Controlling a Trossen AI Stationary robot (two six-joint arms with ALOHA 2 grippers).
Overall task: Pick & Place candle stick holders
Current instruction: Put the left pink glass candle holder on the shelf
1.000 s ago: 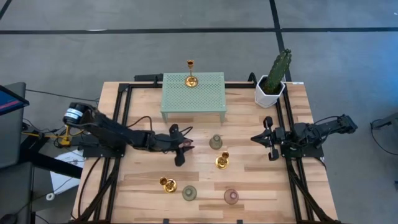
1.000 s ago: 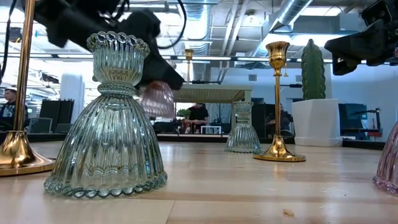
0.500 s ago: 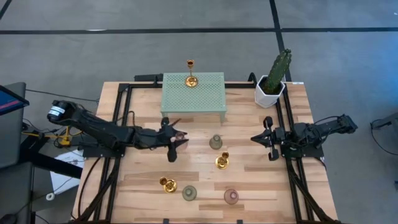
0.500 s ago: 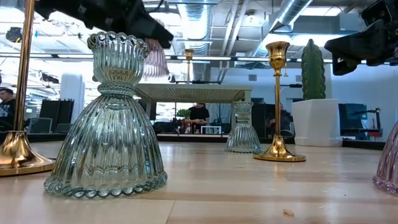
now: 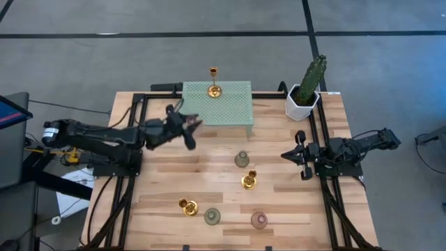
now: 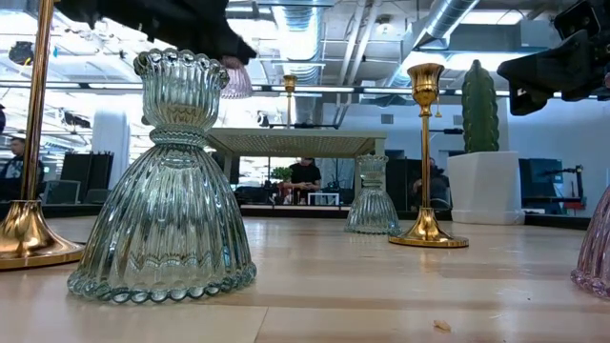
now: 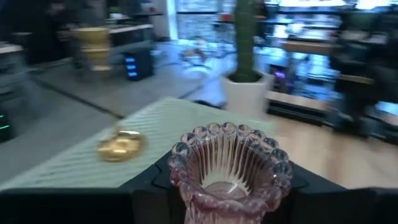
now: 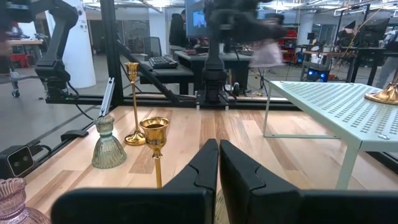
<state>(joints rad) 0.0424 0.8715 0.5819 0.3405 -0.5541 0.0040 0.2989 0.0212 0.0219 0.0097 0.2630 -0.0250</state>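
Observation:
I need to keep holding the pink holder with my left gripper and move it about 14 cm across, over the stand's top beside the gold candle holder, and about 2 cm down before I let go. The holder hangs at the mint stand's front edge (image 5: 223, 124) and would fall if I let go now.
My left gripper (image 5: 187, 127) is shut on a dusty pink glass candle stick holder (image 7: 229, 163), in the air by the left front corner of the mint green perforated stand (image 5: 223, 104). A gold holder (image 5: 213, 89) stands on that stand by its round base. On the table stand two green holders (image 5: 242, 159) (image 5: 212, 216), two gold ones (image 5: 249, 180) (image 5: 187, 206) and a second pink one (image 5: 258, 220). My right gripper (image 5: 301, 155) is shut and empty, at the table's right. My left gripper pinches the pink holder between its two fingers, on the body below the scalloped cup (image 7: 205, 202). The fingers stand on either side of it. The holder is lifted clear of the table, cup end up; it also shows high in the low view (image 6: 235, 81).
A cactus in a white pot (image 5: 304, 94) stands at the far right corner. Dark frame rails (image 5: 136, 139) run along the table's left and right sides. Bare wood lies between the stand and the standing holders.
My left gripper has risen and gone toward the table's far edge and a little left, to the stand's left front corner. It has kept shut on the pink holder, which has stayed clear of the table.

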